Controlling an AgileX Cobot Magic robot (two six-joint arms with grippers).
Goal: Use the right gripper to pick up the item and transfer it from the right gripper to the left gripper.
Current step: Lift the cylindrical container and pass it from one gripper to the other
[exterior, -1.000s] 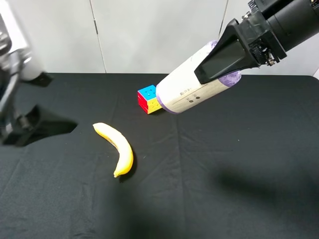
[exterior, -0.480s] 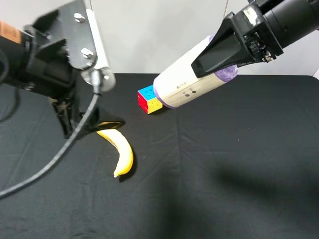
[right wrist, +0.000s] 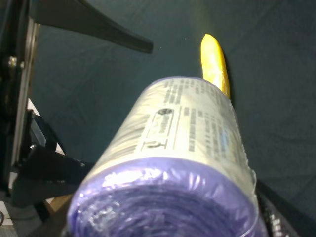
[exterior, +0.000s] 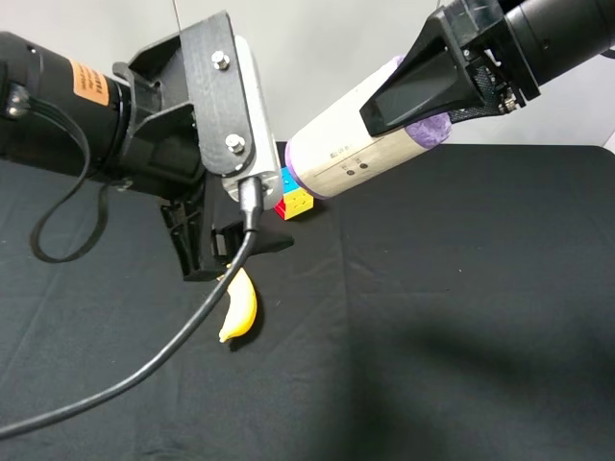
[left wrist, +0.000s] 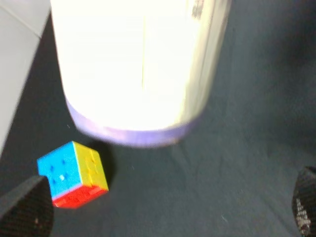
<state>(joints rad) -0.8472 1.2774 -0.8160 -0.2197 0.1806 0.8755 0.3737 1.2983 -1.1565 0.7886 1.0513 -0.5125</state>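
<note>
My left gripper grabs the roll of plastic bags by its cream-labelled body [exterior: 336, 149] next, to take it over from my right gripper at its purple crinkled end [exterior: 430, 131].
The item [exterior: 351, 161], a cream-labelled roll of plastic bags with purple crinkled ends, is held in the air by my right gripper [exterior: 423, 101], which is shut on its far end. My left gripper [exterior: 235, 252], with its pale grey bracket, is open just left of the item's free end and below it, apart from it. In the left wrist view the item [left wrist: 138, 64] fills the upper part, ahead of the open fingertips [left wrist: 24, 210]. The right wrist view looks along the item [right wrist: 182, 163] towards the left gripper's finger [right wrist: 94, 29].
A multicoloured puzzle cube [exterior: 293, 195] lies on the black tablecloth [exterior: 461, 317] under the item's free end; it also shows in the left wrist view [left wrist: 74, 173]. A yellow banana [exterior: 238, 307] lies partly under the left gripper and shows in the right wrist view [right wrist: 214, 64].
My left gripper has swung in from the far left towards the item's free end, covering part of the banana. My right gripper has raised the item slightly and moved it left.
</note>
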